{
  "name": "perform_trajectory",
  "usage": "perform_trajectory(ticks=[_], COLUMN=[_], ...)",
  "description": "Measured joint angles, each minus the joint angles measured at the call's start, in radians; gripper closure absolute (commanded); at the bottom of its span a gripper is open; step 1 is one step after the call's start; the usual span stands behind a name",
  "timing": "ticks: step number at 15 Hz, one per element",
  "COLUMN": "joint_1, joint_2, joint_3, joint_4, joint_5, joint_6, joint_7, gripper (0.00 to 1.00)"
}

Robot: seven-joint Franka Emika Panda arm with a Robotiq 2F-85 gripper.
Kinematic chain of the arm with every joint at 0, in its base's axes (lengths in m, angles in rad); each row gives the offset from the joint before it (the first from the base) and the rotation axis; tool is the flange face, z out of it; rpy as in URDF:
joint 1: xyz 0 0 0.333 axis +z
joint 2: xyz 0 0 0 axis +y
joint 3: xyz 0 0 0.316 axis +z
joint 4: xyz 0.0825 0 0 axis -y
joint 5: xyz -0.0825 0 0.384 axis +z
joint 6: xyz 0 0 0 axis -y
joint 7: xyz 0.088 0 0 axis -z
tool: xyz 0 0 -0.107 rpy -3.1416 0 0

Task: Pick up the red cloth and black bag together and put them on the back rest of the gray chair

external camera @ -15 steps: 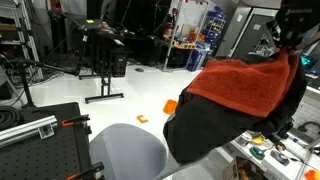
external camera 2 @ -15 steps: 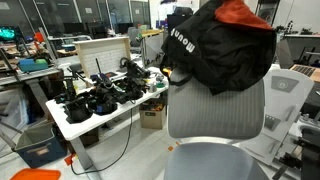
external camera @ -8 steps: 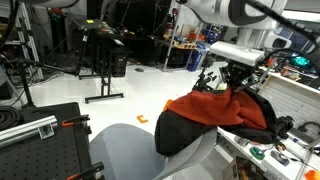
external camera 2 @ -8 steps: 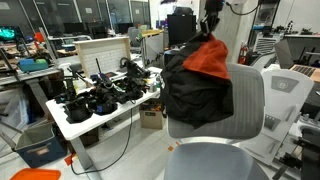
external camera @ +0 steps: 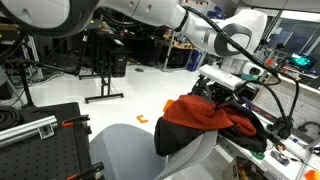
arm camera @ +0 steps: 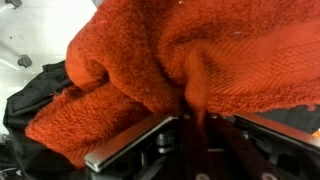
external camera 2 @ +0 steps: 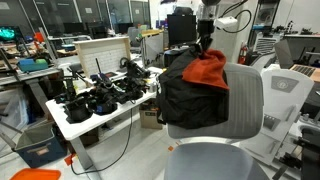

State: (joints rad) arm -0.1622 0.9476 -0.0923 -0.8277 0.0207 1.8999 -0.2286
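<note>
The red cloth (external camera: 208, 110) lies over the back rest and would remain draped there, so it is time for my gripper to release the cloth.
The red cloth (external camera: 208, 110) and the black bag (external camera: 252, 126) lie draped together over the back rest of the gray chair (external camera: 185, 152). In an exterior view the red cloth (external camera 2: 208, 70) sits on top of the black bag (external camera 2: 190, 98), which hangs down the chair's back rest (external camera 2: 245, 100). My gripper (external camera: 226, 92) is right above them, also seen in an exterior view (external camera 2: 204, 47). In the wrist view my gripper (arm camera: 194, 120) is shut on a fold of the red cloth (arm camera: 200, 55), with the black bag (arm camera: 35, 95) showing beside it.
A white table (external camera 2: 100, 110) cluttered with black gear stands beside the chair. A workbench with tools (external camera: 280, 150) lies behind the back rest. A black perforated board (external camera: 40, 135) and the chair's seat (external camera: 125, 150) are in front. A white toy kitchen unit (external camera 2: 295, 90) stands nearby.
My gripper has come down with the cloth and bag, lowering them from high in the air onto the chair's back rest, where they now rest and sag.
</note>
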Motion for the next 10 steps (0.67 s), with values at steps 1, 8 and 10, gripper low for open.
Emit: perform_trajectory(ticks=[1,8,10], joint_1=[0.0,0.002,0.003], joint_2=[0.006,0.019,0.011], joint_3=[-0.001,-0.001,-0.001], joint_4=[0.008,0.043,0.053], joint_5=[0.0,0.0,0.0], joint_6=[-0.003,-0.029,-0.033], joint_7=[0.0,-0.001,-0.007], gripper=[0.69,0.25,0.12])
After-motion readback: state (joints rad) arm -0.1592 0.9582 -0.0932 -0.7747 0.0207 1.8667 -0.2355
